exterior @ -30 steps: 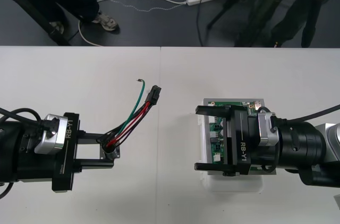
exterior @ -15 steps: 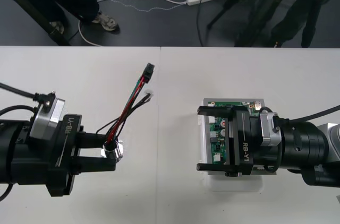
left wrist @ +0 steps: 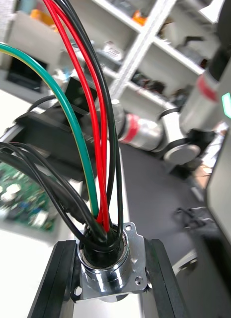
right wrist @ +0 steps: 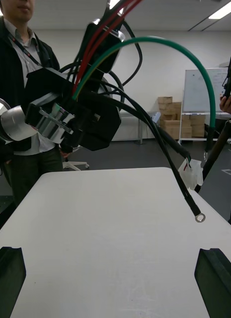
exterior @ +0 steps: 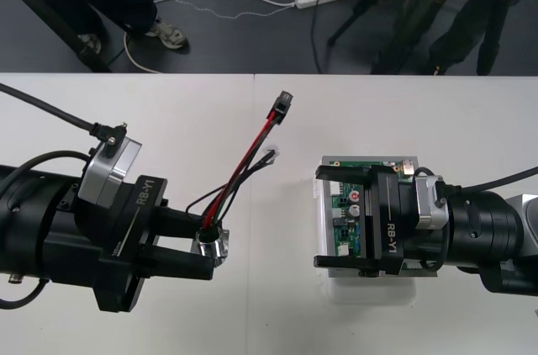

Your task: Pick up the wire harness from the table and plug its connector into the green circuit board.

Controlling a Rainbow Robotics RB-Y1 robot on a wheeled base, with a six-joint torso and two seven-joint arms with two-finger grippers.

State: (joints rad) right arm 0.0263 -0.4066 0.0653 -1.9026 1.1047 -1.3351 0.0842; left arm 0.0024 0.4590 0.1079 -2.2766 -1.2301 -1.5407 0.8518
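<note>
The robot's right gripper needs to take hold of the harness by its stiff black plug (exterior: pixel 282 106) next, since the left gripper holds the metal connector at the other end and the plug is still free.
My left gripper (exterior: pixel 208 246) is shut on the harness's round metal socket (exterior: pixel 212 245), held above the table left of the board. Red and black wires (exterior: pixel 244 166) run from it up to the black plug (exterior: pixel 284 107), which hangs free in the air. In the left wrist view the socket (left wrist: pixel 105 268) sits between my two fingers (left wrist: pixel 58 280). The green circuit board (exterior: pixel 340 219) on its white base (exterior: pixel 370 289) lies partly under my right gripper (exterior: pixel 317 217), which is open. The right wrist view faces the left gripper (right wrist: pixel 90 121) and the green wire (right wrist: pixel 194 62).
A white connector (exterior: pixel 271 154) and a ring terminal (right wrist: pixel 198 217) dangle from thin black leads of the harness. Bare table stretches between the two grippers and behind the board. The table's far edge (exterior: pixel 252 75) borders dark floor with cables.
My left gripper has lifted the harness by its socket and carried it right, toward the board. The plug has swung up and to the right. The right gripper has barely moved.
</note>
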